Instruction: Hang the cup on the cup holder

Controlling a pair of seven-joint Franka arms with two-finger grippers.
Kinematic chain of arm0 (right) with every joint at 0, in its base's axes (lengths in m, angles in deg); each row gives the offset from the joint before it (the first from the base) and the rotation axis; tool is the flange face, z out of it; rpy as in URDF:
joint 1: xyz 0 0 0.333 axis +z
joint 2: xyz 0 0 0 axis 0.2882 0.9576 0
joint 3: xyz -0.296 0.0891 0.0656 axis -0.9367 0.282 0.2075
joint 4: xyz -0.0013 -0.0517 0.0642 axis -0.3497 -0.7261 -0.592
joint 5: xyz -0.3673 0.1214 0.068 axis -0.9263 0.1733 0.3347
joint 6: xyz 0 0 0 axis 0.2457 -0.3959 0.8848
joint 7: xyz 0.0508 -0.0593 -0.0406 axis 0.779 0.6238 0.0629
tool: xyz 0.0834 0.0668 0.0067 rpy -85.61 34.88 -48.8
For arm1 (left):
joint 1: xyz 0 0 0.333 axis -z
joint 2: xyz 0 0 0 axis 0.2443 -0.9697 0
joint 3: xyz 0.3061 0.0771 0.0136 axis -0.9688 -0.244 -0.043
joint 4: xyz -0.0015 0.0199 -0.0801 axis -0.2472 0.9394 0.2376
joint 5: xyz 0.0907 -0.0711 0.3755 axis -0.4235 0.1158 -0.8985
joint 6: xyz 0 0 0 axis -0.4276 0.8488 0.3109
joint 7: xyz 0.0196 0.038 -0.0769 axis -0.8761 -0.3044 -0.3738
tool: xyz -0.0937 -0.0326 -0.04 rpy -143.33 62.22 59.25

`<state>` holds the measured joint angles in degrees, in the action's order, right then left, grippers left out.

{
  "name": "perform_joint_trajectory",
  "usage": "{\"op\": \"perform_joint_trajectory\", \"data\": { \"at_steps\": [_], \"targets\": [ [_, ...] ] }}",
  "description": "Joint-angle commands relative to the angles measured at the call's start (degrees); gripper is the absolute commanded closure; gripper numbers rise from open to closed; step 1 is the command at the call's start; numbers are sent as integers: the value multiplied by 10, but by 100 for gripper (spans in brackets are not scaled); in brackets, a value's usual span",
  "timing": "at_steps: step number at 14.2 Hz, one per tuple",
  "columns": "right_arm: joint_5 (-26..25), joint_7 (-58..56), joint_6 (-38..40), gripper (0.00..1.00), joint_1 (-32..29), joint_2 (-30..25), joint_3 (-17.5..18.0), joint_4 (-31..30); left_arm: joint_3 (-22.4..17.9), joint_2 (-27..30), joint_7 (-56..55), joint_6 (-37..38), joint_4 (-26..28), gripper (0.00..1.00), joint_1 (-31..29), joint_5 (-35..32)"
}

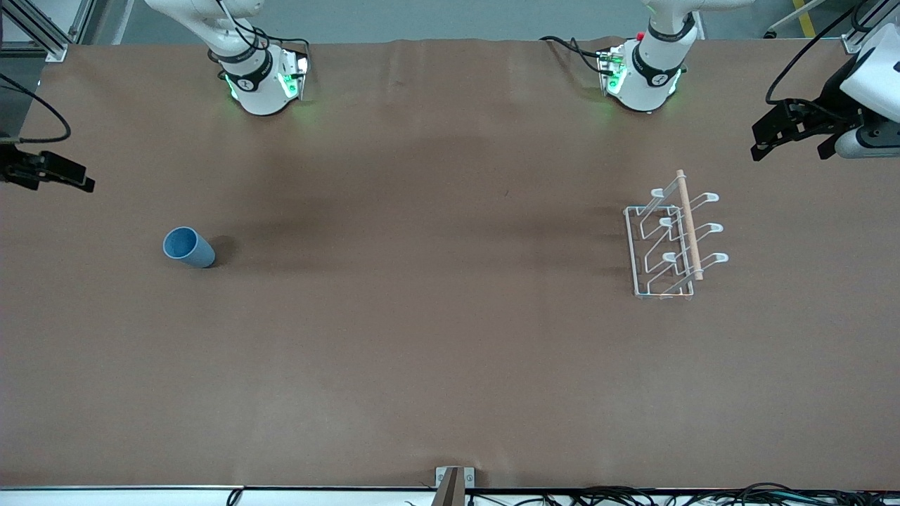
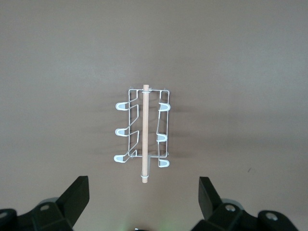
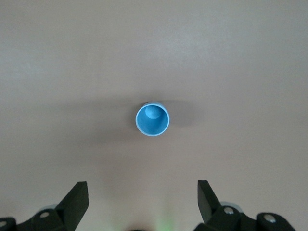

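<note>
The right gripper grabs the light-blue cup by its open rim (image 1: 178, 258) next, to hang the cup on the white wire cup holder (image 1: 671, 242).
The light-blue cup (image 1: 188, 247) stands upright, mouth up, on the brown table toward the right arm's end. In the right wrist view the cup (image 3: 152, 119) lies well below my right gripper (image 3: 143, 204), which is open and empty. In the front view the right gripper (image 1: 49, 172) is raised at that end of the table. The white wire cup holder (image 1: 671, 242) with its wooden dowel stands toward the left arm's end. In the left wrist view the holder (image 2: 143, 137) lies well below my left gripper (image 2: 143, 202), open and empty. In the front view the left gripper (image 1: 791, 140) is raised near the table's end.
The brown table cover (image 1: 436, 337) is bare between the cup and the holder. A small metal bracket (image 1: 454, 481) sits at the table edge nearest the front camera, with cables along that edge.
</note>
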<state>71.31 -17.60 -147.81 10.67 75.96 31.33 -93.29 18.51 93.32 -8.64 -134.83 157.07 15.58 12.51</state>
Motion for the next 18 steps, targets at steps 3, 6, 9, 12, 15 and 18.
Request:
{"op": "perform_joint_trajectory", "data": {
  "at_steps": [3, 6, 9, 12, 15, 18],
  "targets": [
    [6, -80, -191, 1, -46, -12, 5, -191, -1, -12, 3, 11, -17, 0, 1, -3],
    [6, -82, -327, 2, -46, -8, 5, -288, -1, -13, 8, 11, -17, 0, 0, -4],
    [7, -81, -401, 3, -46, 40, 5, -316, -1, -13, 7, 11, -16, 0, 1, -4],
    [8, -81, -458, 5, -46, 98, 6, -316, -1, -13, 9, 11, -15, 0, 1, -4],
    [11, -80, -495, 10, -44, 137, 8, -314, -1, -13, 9, 11, -15, 0, 1, -4],
    [17, -76, -499, 84, -42, 165, 11, -297, -1, -13, 8, 11, -16, 0, 1, -4]
  ]
}}
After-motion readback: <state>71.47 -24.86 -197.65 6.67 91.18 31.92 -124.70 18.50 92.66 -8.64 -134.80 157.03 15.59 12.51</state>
